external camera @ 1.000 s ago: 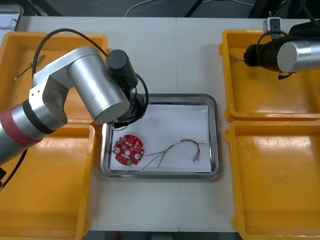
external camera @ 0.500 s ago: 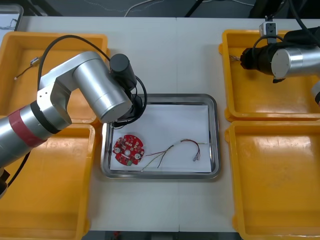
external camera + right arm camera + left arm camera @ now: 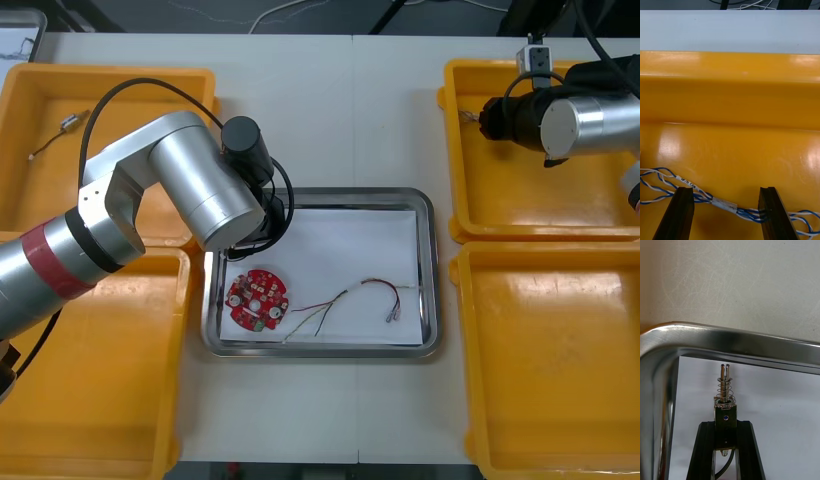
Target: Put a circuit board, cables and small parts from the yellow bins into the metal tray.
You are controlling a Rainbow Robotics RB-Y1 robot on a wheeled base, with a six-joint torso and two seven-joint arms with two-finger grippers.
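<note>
I will grab the blue and white cable with my right gripper next by its wrapped middle point(image 3: 724, 205), because the cable spreads into loose pieces at both ends.
My left gripper point(image 3: 725, 427) is shut on a small metal part point(image 3: 724, 397) with a spring and pin, held just inside the metal tray's rim point(image 3: 733, 341) over its white floor. From the front, the left arm point(image 3: 215, 190) covers the tray's far-left corner point(image 3: 212, 260). In the tray lie a round red circuit board point(image 3: 257, 298) and a red and yellow cable point(image 3: 350, 298). My right gripper point(image 3: 726, 195) is open, its fingers straddling a twisted blue and white cable point(image 3: 724, 204) on the floor of the far right bin point(image 3: 545, 210).
Two yellow bins flank the tray on each side. The far left bin point(image 3: 40, 200) holds a small metal part on a wire point(image 3: 62, 128). The near right bin point(image 3: 555, 360) looks bare.
The left arm has shifted slightly over the tray's corner. The right arm swung a little toward the far right bin's left wall a second ago, then held.
</note>
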